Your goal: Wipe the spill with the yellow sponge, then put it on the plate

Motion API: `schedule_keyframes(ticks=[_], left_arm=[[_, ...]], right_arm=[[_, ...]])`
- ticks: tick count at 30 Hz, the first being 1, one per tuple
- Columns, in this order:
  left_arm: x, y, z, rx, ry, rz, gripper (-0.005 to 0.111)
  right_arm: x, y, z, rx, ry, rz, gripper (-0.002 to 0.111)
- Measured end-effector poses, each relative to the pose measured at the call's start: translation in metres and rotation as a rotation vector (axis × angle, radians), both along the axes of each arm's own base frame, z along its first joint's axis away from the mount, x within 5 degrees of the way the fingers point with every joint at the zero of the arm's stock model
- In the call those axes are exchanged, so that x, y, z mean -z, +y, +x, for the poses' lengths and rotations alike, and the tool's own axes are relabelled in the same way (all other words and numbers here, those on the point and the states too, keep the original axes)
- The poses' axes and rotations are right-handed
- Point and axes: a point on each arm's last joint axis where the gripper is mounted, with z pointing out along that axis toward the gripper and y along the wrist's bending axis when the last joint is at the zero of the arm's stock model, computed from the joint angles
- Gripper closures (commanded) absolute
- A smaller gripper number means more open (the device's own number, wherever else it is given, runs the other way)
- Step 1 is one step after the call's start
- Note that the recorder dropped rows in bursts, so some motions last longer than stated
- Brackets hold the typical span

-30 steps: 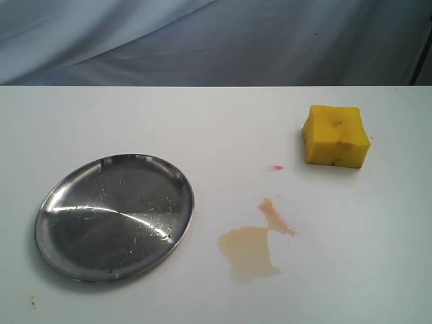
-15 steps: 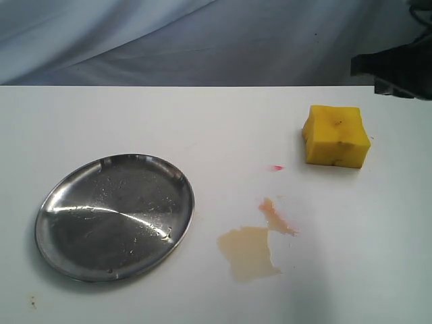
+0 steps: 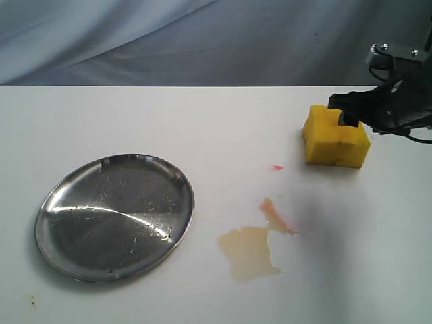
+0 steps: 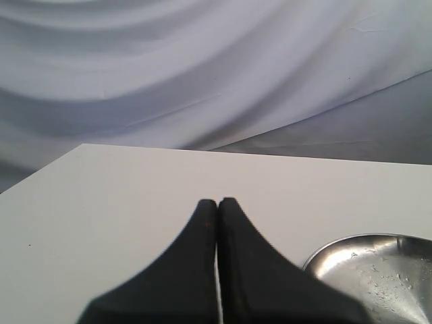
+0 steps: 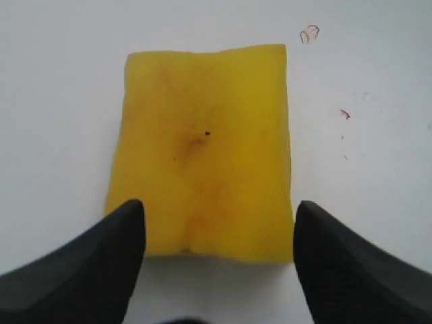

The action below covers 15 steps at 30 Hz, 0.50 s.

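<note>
Next, my right gripper picks up the yellow sponge by the middle of its top (image 3: 331, 132), which leaves the sponge's bottom free to wipe the spill (image 3: 250, 250).
The yellow sponge (image 3: 335, 136) sits on the white table at the right rear. My right gripper (image 3: 345, 111) hovers just above it, open; in the right wrist view the sponge (image 5: 202, 152) lies ahead of the gripper (image 5: 219, 210), whose fingers stand apart and do not touch it. The spill (image 3: 250, 250), tan with a pinkish streak, lies at the front centre. The silver plate (image 3: 61, 202) rests at the left. My left gripper (image 4: 217, 201) is shut and empty, well short of the plate (image 4: 324, 253); it does not show in the exterior view.
A tiny red dot (image 3: 276, 167) marks the table between sponge and spill. A grey cloth backdrop (image 3: 202, 40) hangs behind the table's far edge. Small dark specks (image 5: 309, 34) lie near the sponge.
My right arm has come in from the upper right and lowered over the sponge. The sponge, spill and plate have not moved.
</note>
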Motion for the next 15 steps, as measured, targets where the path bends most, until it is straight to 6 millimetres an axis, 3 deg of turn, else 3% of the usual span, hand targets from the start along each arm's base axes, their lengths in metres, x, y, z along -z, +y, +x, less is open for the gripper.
schedule_keyframes(ticks=[6,11,13,15], left_arm=[[0.0,0.0,0.0,0.0,0.0,0.0,0.107],[0.0,0.0,0.0,0.0,0.0,0.0,0.107],[0.0,0.0,0.0,0.0,0.0,0.0,0.107],[0.0,0.0,0.0,0.0,0.0,0.0,0.107]], right_arm=[[0.023,0.002,0.045,-0.003,0.003,-0.005,0.049],[0.046,-0.012,0.053,0.03,0.047,-0.011,0.049],[0.05,-0.013,0.055,0.035,0.049,-0.01,0.06],[0.05,-0.013,0.055,0.035,0.048,-0.01,0.079]])
